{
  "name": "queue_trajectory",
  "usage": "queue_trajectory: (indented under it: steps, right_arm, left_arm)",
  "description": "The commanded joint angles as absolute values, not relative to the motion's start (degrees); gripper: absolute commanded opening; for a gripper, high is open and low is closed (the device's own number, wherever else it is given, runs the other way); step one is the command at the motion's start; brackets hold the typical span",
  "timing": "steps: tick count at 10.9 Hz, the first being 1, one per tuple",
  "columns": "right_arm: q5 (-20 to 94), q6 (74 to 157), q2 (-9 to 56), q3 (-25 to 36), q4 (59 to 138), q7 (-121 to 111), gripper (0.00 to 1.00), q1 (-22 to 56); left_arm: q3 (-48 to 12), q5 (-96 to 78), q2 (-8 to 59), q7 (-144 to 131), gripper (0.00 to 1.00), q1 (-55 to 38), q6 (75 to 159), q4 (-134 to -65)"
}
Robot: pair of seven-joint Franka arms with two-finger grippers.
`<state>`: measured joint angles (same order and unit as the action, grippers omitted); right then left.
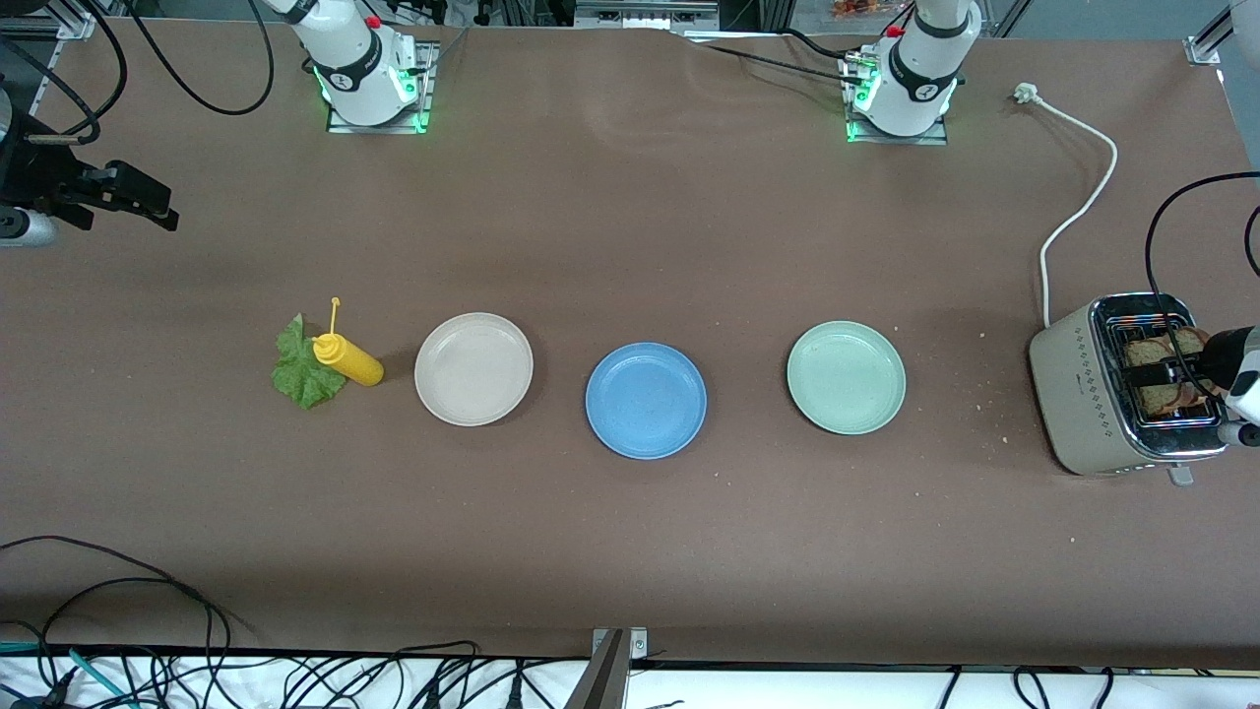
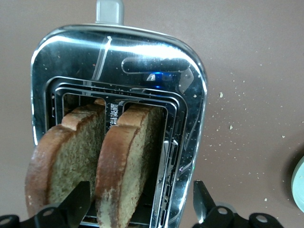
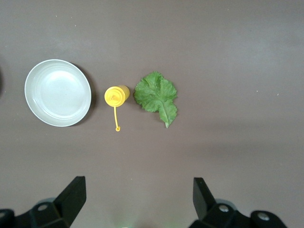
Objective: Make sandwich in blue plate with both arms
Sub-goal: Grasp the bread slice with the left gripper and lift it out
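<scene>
The toaster slot sides close in the bread slice's lower half, so my left gripper will next grab it by its top crust (image 2: 110, 173) to make the sandwich.
The blue plate (image 1: 646, 400) lies bare in the middle of the table. Two brown bread slices (image 1: 1166, 369) stand in the slots of a beige and chrome toaster (image 1: 1083, 384) at the left arm's end. My left gripper (image 1: 1176, 374) is open just over the toaster. In the left wrist view the left gripper (image 2: 141, 209) spans one slice (image 2: 126, 161), with the other slice (image 2: 61, 161) beside it. The green lettuce leaf (image 1: 305, 372) lies on the table at the right arm's end. My right gripper (image 1: 148, 202) is open and empty, high over bare table (image 3: 137, 204); the lettuce (image 3: 156, 97) shows below.
A yellow squeeze bottle (image 1: 346, 358) stands against the lettuce. A beige plate (image 1: 473, 369) and a mint-green plate (image 1: 846, 377) flank the blue plate. The toaster's white cord (image 1: 1078, 197) runs toward the left arm's base. Crumbs lie near the toaster.
</scene>
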<state>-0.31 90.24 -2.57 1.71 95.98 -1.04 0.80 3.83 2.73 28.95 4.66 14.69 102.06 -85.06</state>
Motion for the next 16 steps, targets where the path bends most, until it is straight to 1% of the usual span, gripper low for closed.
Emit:
queue_trajectory:
  steps: [1, 3, 4, 5, 8, 12, 14, 16]
  right_arm:
    - [-0.62, 89.39, -2.64, 1.32, 95.19, -0.53, 1.00, 0.35]
    - [-0.62, 89.38, -2.64, 1.32, 95.19, -0.44, 1.00, 0.35]
    - [-0.62, 89.38, -2.55, 1.32, 95.19, -0.44, 1.00, 0.35]
    - [-0.62, 89.38, -2.64, 1.32, 95.19, -0.44, 1.00, 0.35]
    - [-0.61, 89.38, -2.64, 1.32, 95.19, -0.44, 1.00, 0.35]
    - [-0.62, 89.38, -2.64, 1.32, 95.19, -0.44, 1.00, 0.35]
    - [-0.62, 89.38, -2.64, 1.32, 95.19, -0.44, 1.00, 0.35]
    - [-0.53, 89.38, -2.64, 1.32, 95.19, -0.44, 1.00, 0.35]
  left_arm:
    - [3.43, 4.39, 29.44, 7.63, 0.52, 15.21, 101.78, -83.76]
    - [3.51, 4.22, 29.09, 12.81, 0.27, 15.47, 101.60, -83.76]
    - [3.52, 4.31, 28.92, 13.70, 0.09, 15.90, 101.43, -83.76]
    - [3.52, 4.31, 28.92, 14.23, 0.00, 16.43, 101.43, -83.67]
    - [3.52, 4.31, 27.61, 14.76, 0.00, 16.52, 101.08, -83.67]
    - [3.17, 4.31, 20.23, 16.25, 0.00, 16.44, 95.55, -83.50]
    - [3.08, 4.22, 16.80, 19.50, 0.00, 16.44, 95.10, -83.50]
    - [2.64, 4.22, 14.77, 19.95, 0.00, 16.44, 93.44, -83.41]
